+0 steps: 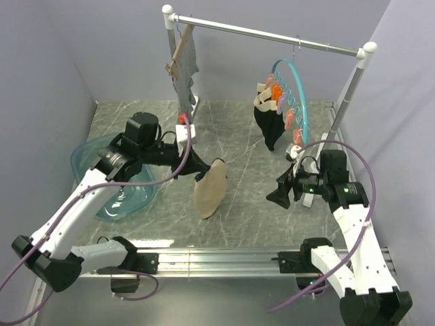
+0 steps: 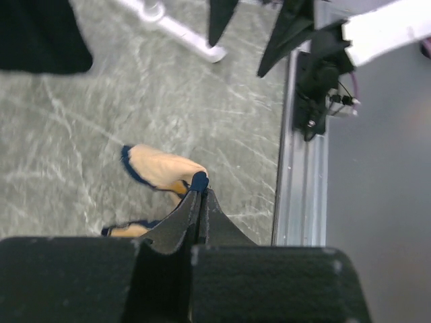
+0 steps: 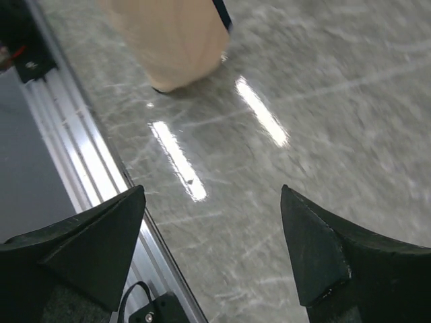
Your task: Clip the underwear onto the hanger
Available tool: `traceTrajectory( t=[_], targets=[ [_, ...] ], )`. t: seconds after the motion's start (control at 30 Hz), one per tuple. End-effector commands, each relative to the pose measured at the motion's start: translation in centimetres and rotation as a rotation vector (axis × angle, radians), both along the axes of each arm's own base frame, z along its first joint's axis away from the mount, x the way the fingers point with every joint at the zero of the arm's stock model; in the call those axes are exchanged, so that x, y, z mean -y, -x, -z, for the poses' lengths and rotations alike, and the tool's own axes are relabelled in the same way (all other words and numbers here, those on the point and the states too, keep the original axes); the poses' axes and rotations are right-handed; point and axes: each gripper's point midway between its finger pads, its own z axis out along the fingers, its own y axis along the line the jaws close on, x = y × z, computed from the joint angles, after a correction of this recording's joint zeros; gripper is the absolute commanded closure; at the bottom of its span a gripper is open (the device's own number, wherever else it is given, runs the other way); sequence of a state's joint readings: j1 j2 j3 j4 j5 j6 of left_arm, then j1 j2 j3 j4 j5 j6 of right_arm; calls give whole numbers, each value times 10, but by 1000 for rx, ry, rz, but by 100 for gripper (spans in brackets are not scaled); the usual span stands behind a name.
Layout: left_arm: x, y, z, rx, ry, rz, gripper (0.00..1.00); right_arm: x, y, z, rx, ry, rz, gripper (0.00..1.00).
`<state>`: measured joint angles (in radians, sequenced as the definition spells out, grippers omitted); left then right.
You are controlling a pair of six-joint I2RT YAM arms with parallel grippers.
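Observation:
I need to grab the tan underwear by its dark-trimmed edge [image 1: 219,161] [image 3: 222,13] with my right gripper next. Then my left gripper is free to spread the underwear for clipping.
My left gripper [image 1: 202,170] is shut on the dark-trimmed edge of the tan underwear [image 1: 211,189], which hangs from it above the table's middle. In the left wrist view the jaws pinch the trim [image 2: 199,180], with the tan fabric [image 2: 158,167] below them. The teal ring hanger [image 1: 298,88] with orange, pink and purple clips hangs by its hook from the rail at the back right. My right gripper [image 1: 282,193] is open and empty, low over the table right of the underwear. The right wrist view shows the underwear [image 3: 172,37] ahead of the open fingers [image 3: 306,252].
Black underwear [image 1: 270,125] hangs clipped to the teal hanger. A grey striped garment [image 1: 183,71] on a wooden hanger hangs at the rail's left end. A teal bowl [image 1: 112,180] sits at the table's left. The rack's white foot [image 1: 187,132] stands behind my left gripper.

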<state>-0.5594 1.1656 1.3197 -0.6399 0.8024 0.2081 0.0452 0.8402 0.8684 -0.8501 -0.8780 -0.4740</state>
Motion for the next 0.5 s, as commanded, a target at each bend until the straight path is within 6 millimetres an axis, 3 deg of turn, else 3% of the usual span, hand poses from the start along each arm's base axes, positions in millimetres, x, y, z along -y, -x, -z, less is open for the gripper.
traceTrajectory(
  t=[0.0,0.17,0.4,0.47],
  targets=[
    [0,26,-18,131,39,131,100,-25,14,-21,121,-85,-176,13],
    [8,49,1,84,-7,253,100,-41,22,-29,179,-105,-244,16],
    [19,49,22,68,-42,242,100,-48,48,-15,231,-98,-298,19],
    [25,48,26,68,-50,247,100,-50,58,-22,272,-111,-315,19]
  ],
)
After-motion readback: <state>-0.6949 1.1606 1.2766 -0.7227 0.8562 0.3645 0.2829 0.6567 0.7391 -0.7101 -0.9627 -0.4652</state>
